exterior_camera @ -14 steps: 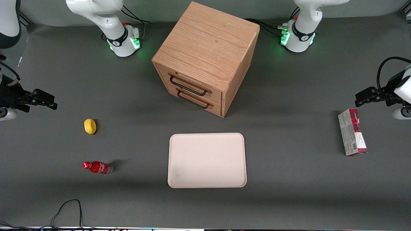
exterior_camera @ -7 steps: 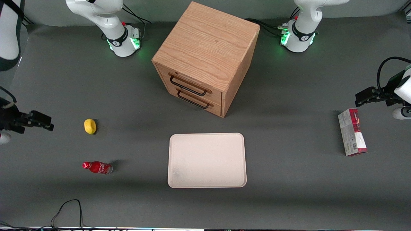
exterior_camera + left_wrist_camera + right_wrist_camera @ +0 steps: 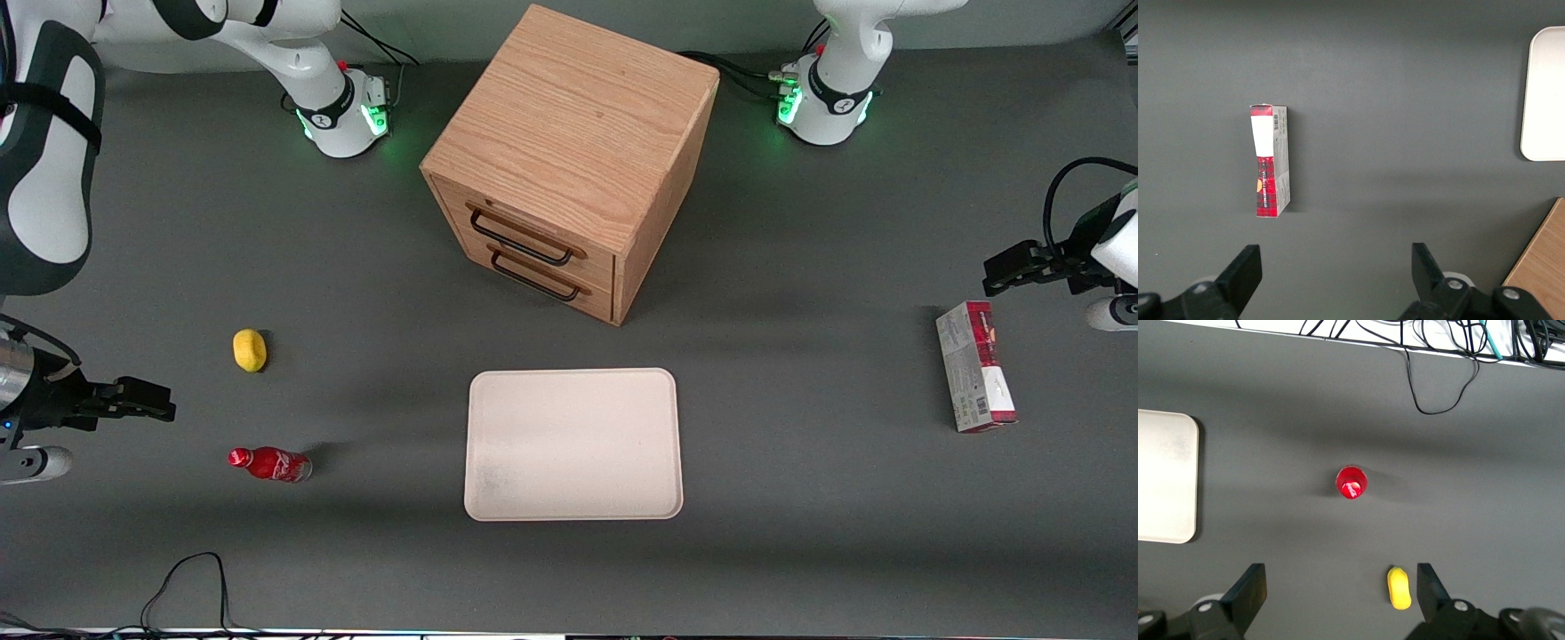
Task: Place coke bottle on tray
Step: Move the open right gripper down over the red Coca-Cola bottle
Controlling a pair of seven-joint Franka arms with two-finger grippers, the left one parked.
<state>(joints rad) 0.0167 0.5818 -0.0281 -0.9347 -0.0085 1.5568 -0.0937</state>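
Observation:
My right gripper picks up the coke bottle by its neck end (image 3: 244, 458) next. Then my right gripper places the bottle on the tray (image 3: 573, 444).
The coke bottle (image 3: 269, 464) is small and red with a white script label. It stands on the grey table toward the working arm's end, and the right wrist view shows its red cap from above (image 3: 1352, 482). The cream-white tray (image 3: 573, 444) lies in front of the drawer cabinet and holds nothing; its edge shows in the right wrist view (image 3: 1165, 477). My right gripper (image 3: 151, 411) hovers open and empty near the table's end. It is a little farther from the front camera than the bottle and apart from it. Its fingers stand wide apart in the wrist view (image 3: 1341, 600).
A yellow lemon (image 3: 250, 350) lies farther from the front camera than the bottle, close by one finger in the wrist view (image 3: 1399, 588). A wooden two-drawer cabinet (image 3: 569, 160) stands mid-table. A red-and-white carton (image 3: 975, 378) lies toward the parked arm's end. A black cable (image 3: 191, 578) loops at the table's near edge.
My right gripper has moved nearer to the front camera, from level with the cabinet's drawers to between the lemon and the bottle. The bottle, tray and lemon have not moved.

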